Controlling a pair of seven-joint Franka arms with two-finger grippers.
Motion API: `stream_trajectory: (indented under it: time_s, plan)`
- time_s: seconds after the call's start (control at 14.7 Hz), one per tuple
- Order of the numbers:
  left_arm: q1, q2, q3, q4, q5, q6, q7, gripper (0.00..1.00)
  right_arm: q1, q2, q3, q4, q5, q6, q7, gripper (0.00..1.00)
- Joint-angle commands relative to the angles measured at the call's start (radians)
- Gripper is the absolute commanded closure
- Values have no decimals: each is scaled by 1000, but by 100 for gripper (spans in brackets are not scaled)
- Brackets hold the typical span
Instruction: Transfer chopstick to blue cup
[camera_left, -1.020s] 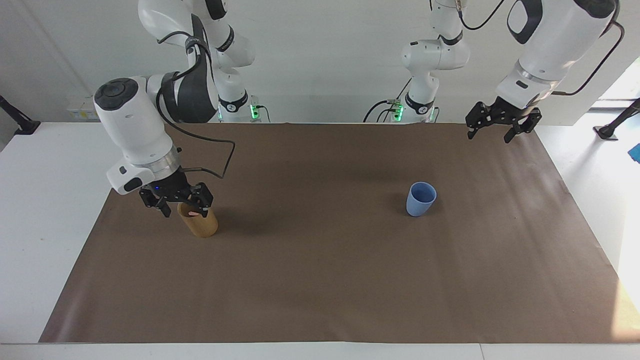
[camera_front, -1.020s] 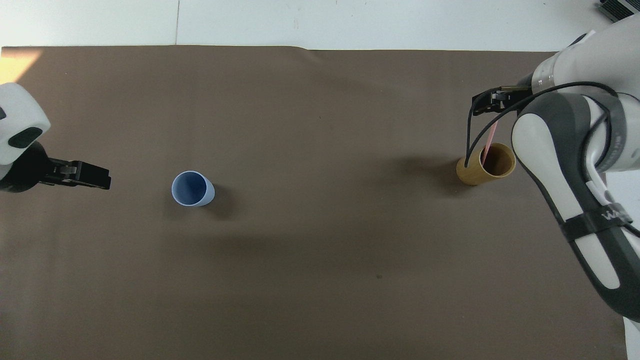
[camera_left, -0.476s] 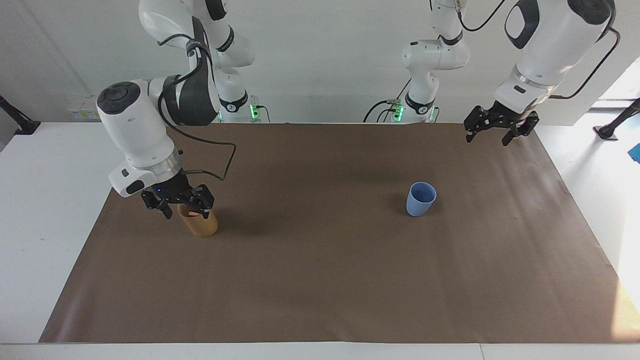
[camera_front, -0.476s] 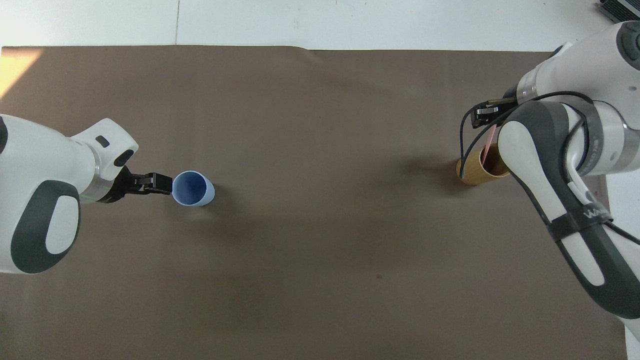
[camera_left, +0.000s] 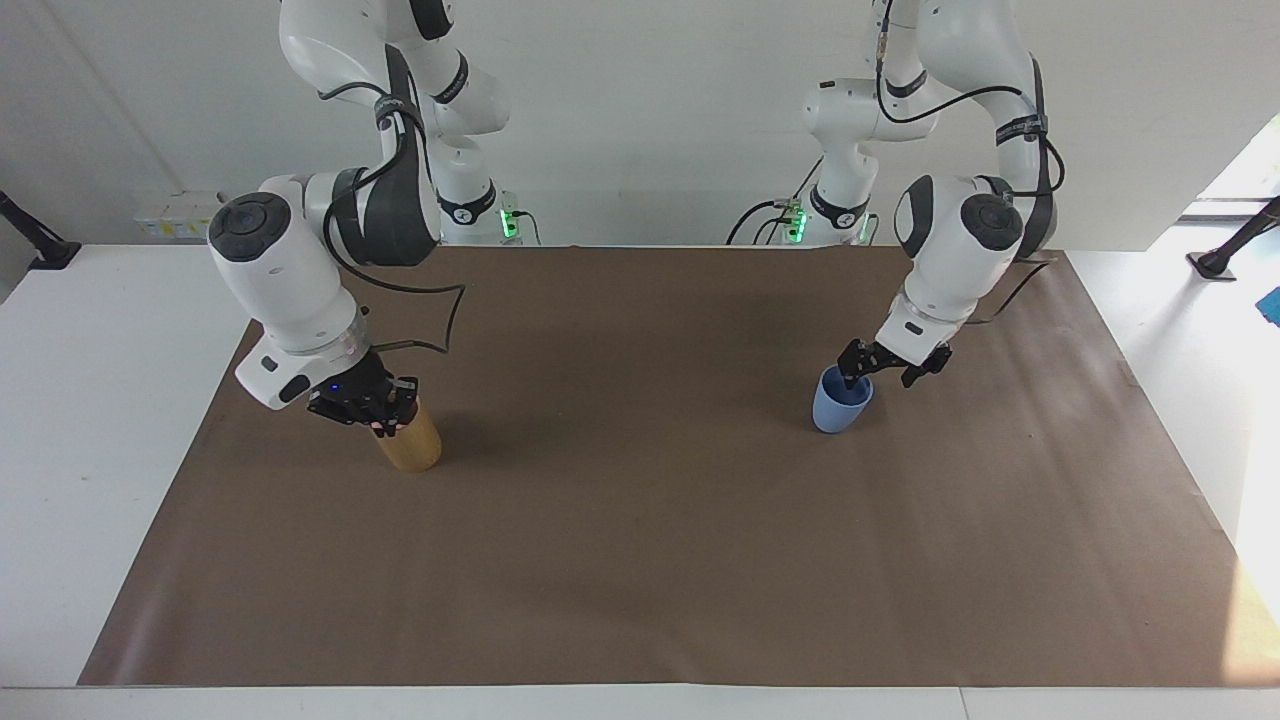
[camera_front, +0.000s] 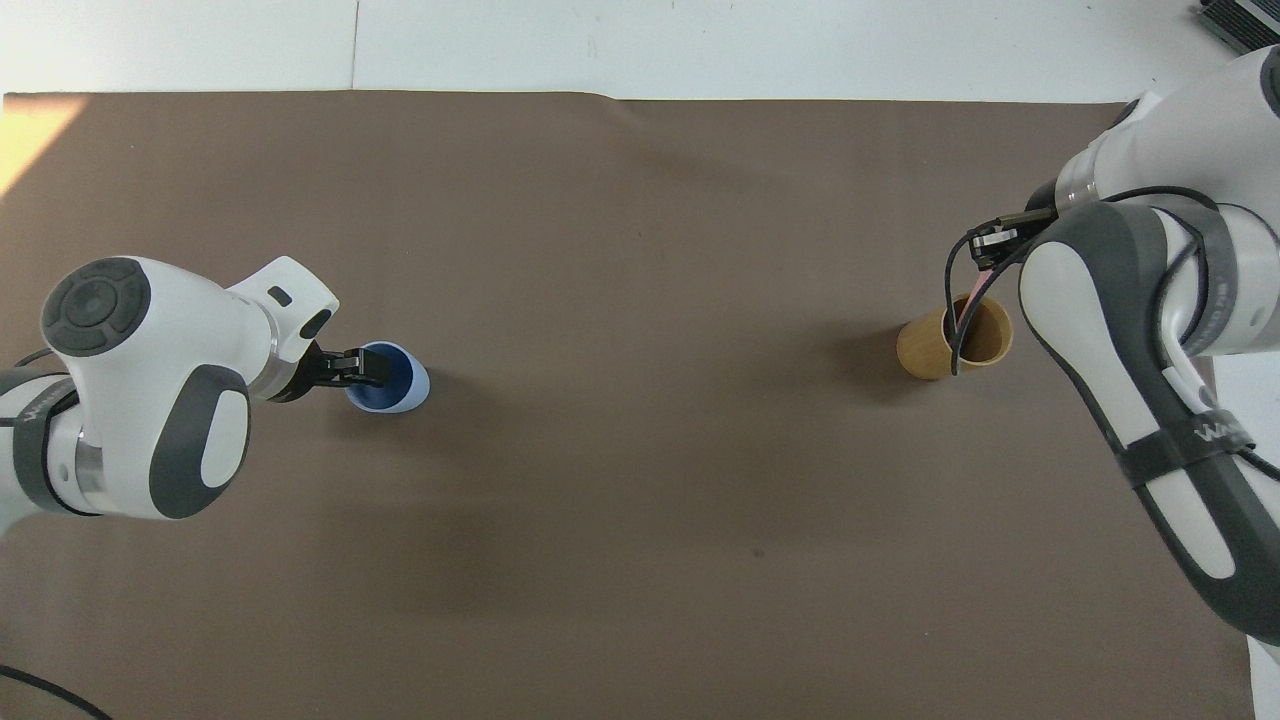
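Observation:
The blue cup needs to be taken by its rim (camera_front: 381, 347) with my left gripper next, so that the blue cup's opening (camera_front: 401, 382) stays free to receive the chopstick.
The light-blue cup (camera_left: 838, 408) (camera_front: 392, 378) stands upright on the brown mat. My left gripper (camera_left: 880, 372) (camera_front: 352, 367) is open and low at the cup's rim, on the side toward the left arm's end of the table, with one finger over the mouth. A pale-pink chopstick (camera_front: 976, 298) leans out of the tan holder (camera_left: 410, 447) (camera_front: 942, 343). Its tip shows pink in the facing view (camera_left: 383, 428). My right gripper (camera_left: 366, 408) (camera_front: 990, 243) sits right over the holder's mouth, shut on the chopstick's upper end.
A brown mat (camera_left: 640, 560) covers the table; white tabletop (camera_left: 90, 400) shows around it. The tan holder stands near the mat's edge at the right arm's end. A black cable (camera_left: 440, 300) loops from the right arm's wrist.
My left gripper has come down from high over the mat to the blue cup's rim. My right gripper has closed over the holder's mouth. The holder has shifted slightly toward the table's middle.

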Motion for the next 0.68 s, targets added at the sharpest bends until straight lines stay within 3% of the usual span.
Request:
stream_trajectory:
  time_s: [0.0,0.07,0.41,0.61]
  plan:
    - [-36,-10,14,-30,-9,30,-29,68,-11,-27,10,-22,-12,1,-14,100]
    - [-33,-10,14,-30,-9,27,-27,100,-11,-44,10,-22,-10,0,-11,100]
    - [-36,-4,16,-12,-6,14,-4,100,-13,-162,5,-27,-6,-49,-10,100]
    - [-59,-8,17,80,29,-86,-6,100,-11,-222,5,-27,-4,-81,1,100]
